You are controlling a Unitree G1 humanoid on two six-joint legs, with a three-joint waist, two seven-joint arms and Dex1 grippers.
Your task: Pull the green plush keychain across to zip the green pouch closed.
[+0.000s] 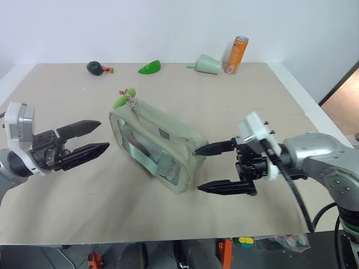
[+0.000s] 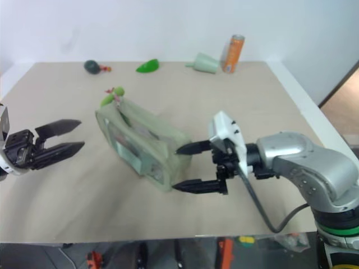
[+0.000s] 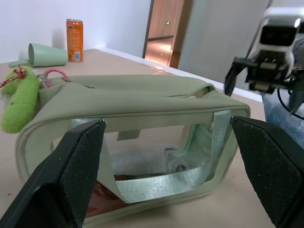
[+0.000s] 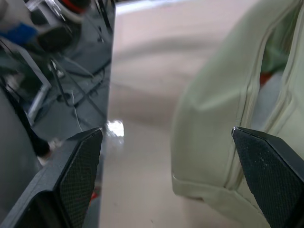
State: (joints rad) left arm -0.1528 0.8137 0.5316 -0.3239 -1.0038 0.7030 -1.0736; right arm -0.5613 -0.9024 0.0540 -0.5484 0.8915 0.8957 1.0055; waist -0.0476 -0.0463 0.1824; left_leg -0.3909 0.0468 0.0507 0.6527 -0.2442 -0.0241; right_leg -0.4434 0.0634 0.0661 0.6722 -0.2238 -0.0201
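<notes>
Next, my right gripper takes hold of the pouch by its end opposite the plush keychain, to steady the green pouch for zipping.
The green pouch stands on the table's middle, its clear front panel toward me and its top zipper gaping. The green plush keychain lies at the pouch's far left end on a red-and-white string; the left wrist view shows it beside the pouch as a fuzzy charm. My left gripper is open, a short way left of the pouch and apart from it. My right gripper is open at the pouch's right end, with its upper fingertip almost at the fabric.
Along the table's far edge sit a dark green round toy, a glossy green leaf piece, a pale green cone cup and an orange can. The table's front edge is well below both grippers.
</notes>
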